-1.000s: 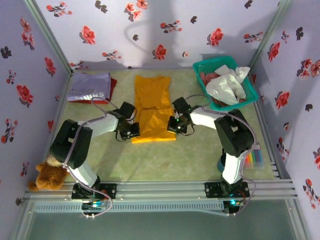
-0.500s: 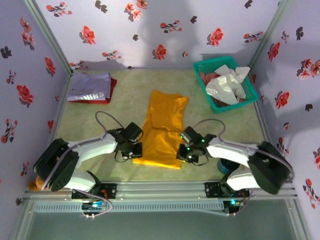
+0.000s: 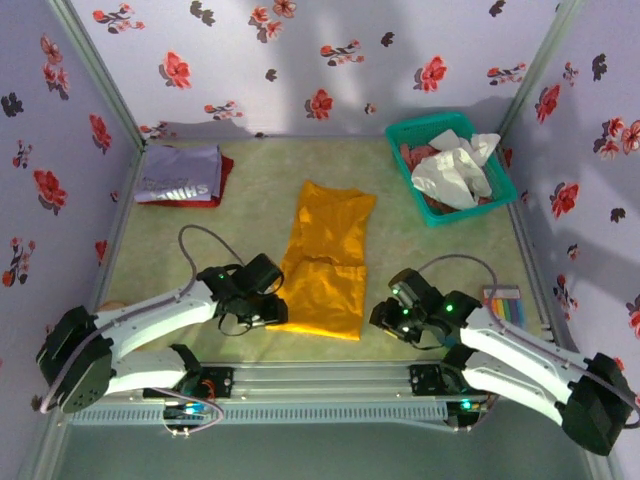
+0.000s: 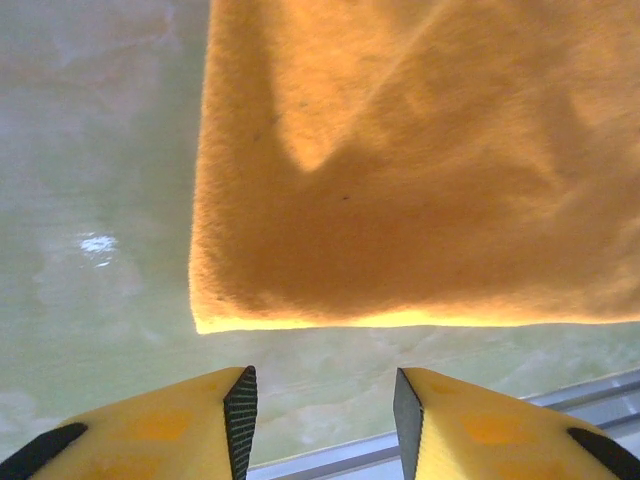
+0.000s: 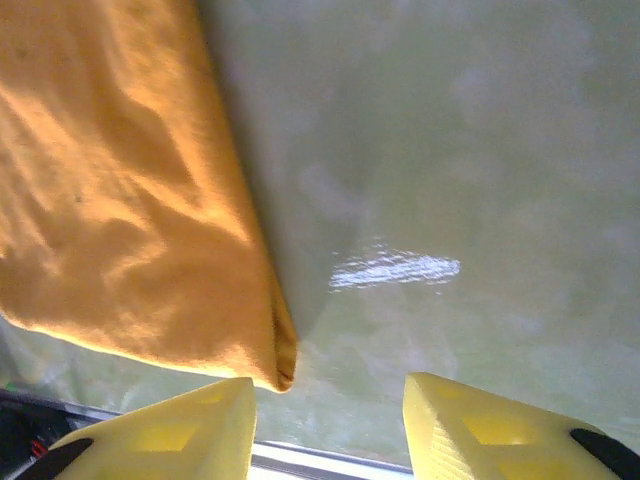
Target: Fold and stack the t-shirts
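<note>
The orange-yellow t-shirt (image 3: 326,262) needs its hem folded over toward its far end, so my left gripper will next grab it by its near hem corner (image 3: 276,326).
The bright orange-yellow t-shirt (image 3: 326,262) lies folded lengthwise in the middle of the table, its near hem close to the front rail. My left gripper (image 3: 264,308) stands open just off the shirt's near left corner (image 4: 400,160), nothing between its fingers (image 4: 240,410). My right gripper (image 3: 390,315) is open beside the near right corner (image 5: 110,200), clear of the cloth. A folded lavender t-shirt (image 3: 180,174) rests on a red one (image 3: 226,168) at the back left. White (image 3: 455,172) and reddish (image 3: 412,155) t-shirts lie crumpled in the basket.
The green basket (image 3: 404,131) stands at the back right. Coloured markers (image 3: 506,304) lie near the right wall. The metal front rail (image 3: 320,378) runs just in front of both grippers. Flowered walls close in three sides.
Both arms dragged the orange-yellow shirt toward the front rail, then let go of its near corners. Both grippers went from shut to open and drew back from the cloth.
</note>
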### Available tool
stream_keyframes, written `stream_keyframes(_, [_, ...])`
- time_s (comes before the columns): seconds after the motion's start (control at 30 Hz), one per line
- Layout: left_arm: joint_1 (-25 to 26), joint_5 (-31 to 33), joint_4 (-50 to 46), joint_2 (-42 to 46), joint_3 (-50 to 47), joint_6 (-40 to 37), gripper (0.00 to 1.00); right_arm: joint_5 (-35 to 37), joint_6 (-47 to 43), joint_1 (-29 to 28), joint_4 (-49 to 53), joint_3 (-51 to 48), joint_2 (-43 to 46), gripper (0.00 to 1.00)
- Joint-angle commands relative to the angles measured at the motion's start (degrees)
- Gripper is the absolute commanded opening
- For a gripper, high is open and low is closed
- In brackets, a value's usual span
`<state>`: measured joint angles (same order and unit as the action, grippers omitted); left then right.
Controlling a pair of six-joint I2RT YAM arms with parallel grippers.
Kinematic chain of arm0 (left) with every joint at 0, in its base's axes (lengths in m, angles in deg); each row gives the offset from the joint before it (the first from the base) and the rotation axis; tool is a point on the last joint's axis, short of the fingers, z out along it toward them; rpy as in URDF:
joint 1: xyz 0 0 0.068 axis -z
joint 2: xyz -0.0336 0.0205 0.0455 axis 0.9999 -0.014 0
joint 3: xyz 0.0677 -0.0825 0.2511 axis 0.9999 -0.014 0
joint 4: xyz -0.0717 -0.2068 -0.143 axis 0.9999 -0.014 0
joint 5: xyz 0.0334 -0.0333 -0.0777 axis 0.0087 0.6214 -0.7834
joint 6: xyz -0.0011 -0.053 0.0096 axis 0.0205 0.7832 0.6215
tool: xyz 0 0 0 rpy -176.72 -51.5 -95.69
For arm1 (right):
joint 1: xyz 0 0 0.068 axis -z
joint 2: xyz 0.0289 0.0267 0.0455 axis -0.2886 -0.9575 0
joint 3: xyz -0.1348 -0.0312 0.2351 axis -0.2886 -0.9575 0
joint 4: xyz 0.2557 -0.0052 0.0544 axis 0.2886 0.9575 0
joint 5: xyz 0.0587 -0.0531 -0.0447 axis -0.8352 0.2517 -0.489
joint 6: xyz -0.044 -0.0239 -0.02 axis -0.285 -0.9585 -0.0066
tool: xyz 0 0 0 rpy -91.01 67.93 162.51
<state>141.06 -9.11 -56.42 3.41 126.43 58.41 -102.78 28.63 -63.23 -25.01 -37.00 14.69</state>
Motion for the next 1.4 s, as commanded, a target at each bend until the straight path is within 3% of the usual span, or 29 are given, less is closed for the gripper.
stream_keyframes(0.0, [-0.4, 0.9, -3.7, -1.6, -0.6, -1.0, 0.44, -1.6, 2.4, -1.1, -2.1, -0.2, -1.2, 0.48])
stream_keyframes(0.23, [-2.7, 1.7, -7.6, -4.3, 1.4, -6.1, 0.46, -3.4, 3.9, -4.0, -11.7, 0.6, -10.2, 0.51])
stream_keyframes(0.5, [-3.7, -2.5, 1.9, -4.8, -2.5, -4.5, 0.43, -3.5, 5.3, -6.2, -19.0, 0.8, -17.5, 0.49])
stream_keyframes(0.8, [-4.1, 0.3, 1.1, -10.0, -0.5, -6.6, 0.33, -3.5, 3.9, -6.3, -19.9, 2.8, -22.8, 0.38])
stream_keyframes(1.03, [-4.1, 0.6, 1.7, -8.6, 0.2, -6.3, 0.19, -2.3, 3.9, -6.3, -21.6, 2.7, -22.6, 0.23])
stream_keyframes(1.27, [-4.0, -0.8, 4.5, -5.3, -1.3, -3.8, 0.07, 0.0, 1.4, -6.2, -15.2, 5.1, -20.8, 0.06])
stream_keyframes(1.37, [-4.0, -1.3, 4.8, -4.5, -2.0, -3.7, 0.05, 1.2, 0.4, -6.2, -11.6, 6.1, -18.8, 0.05])
